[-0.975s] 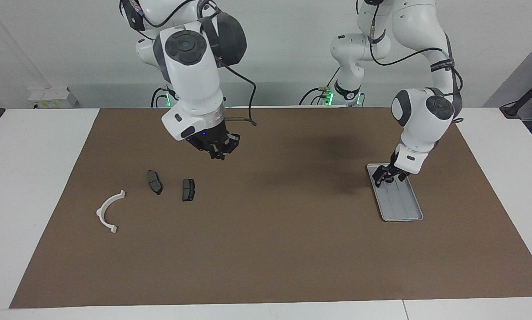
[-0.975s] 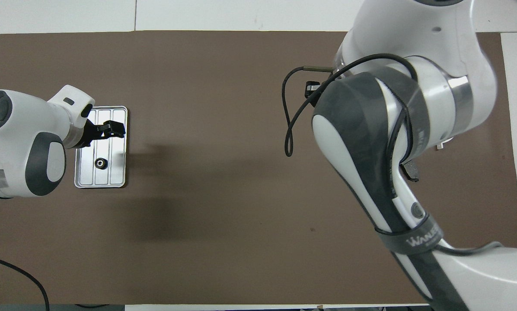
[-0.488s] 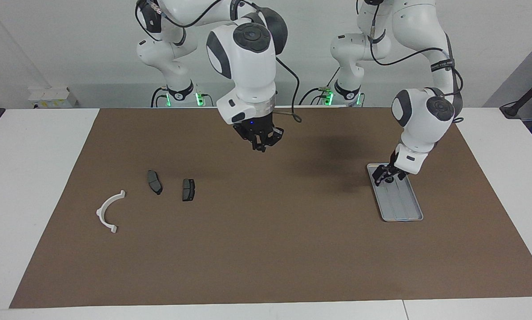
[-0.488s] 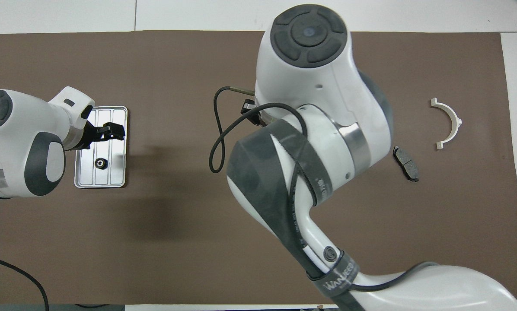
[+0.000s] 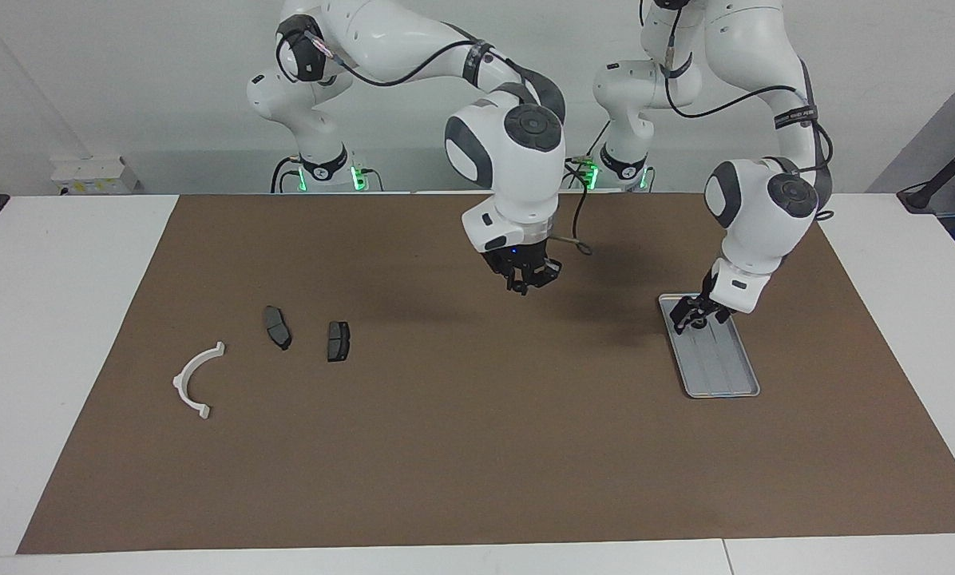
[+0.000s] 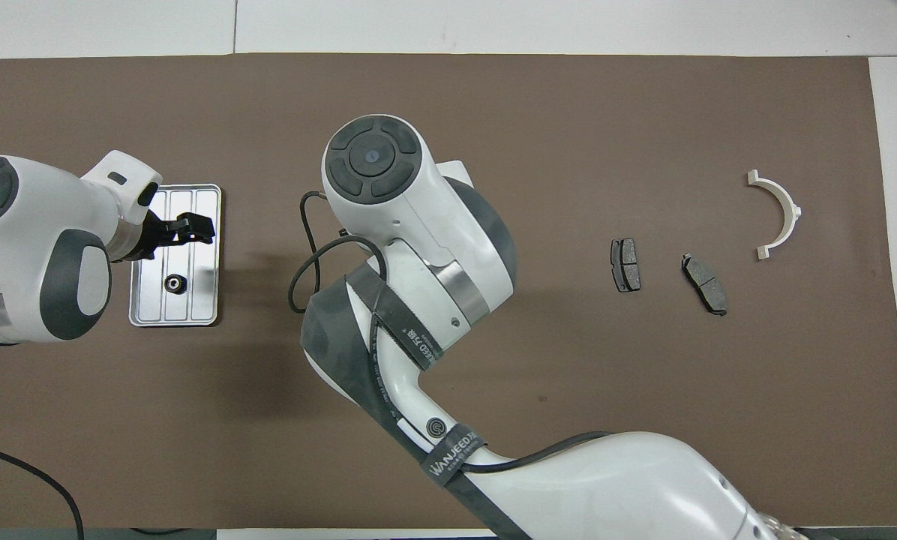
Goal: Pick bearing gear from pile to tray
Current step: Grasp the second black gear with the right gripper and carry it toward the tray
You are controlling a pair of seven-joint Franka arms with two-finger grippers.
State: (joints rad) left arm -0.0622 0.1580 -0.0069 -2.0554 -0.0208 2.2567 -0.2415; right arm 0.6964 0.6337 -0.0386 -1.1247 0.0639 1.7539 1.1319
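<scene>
My right gripper's wrist is high above the brown mat in the overhead view, so I must keep holding the bearing gear. I should lower my right gripper about 15 cm first, then let go of the gear.
The silver tray [image 5: 721,363] lies on the brown mat toward the left arm's end; in the overhead view [image 6: 197,300] one small black bearing gear [image 6: 172,283] lies in it. My left gripper [image 5: 697,313] hangs open just over the tray, also in the overhead view [image 6: 192,226]. My right gripper [image 5: 526,284] is up over the middle of the mat, fingers pinched together on a tiny dark part that barely shows; its own arm hides it in the overhead view. The pile is a white half-ring bracket [image 5: 180,382] and two brake pads [image 5: 277,327] [image 5: 338,341].
The pile shows in the overhead view as the bracket [image 6: 793,212] and the two pads [image 6: 625,265] [image 6: 704,273], toward the right arm's end. The brown mat [image 5: 477,447] covers most of the white table.
My right gripper has swung from over the pile to over the middle of the mat, toward the tray. The left gripper has stayed over the tray. The pile parts have not moved.
</scene>
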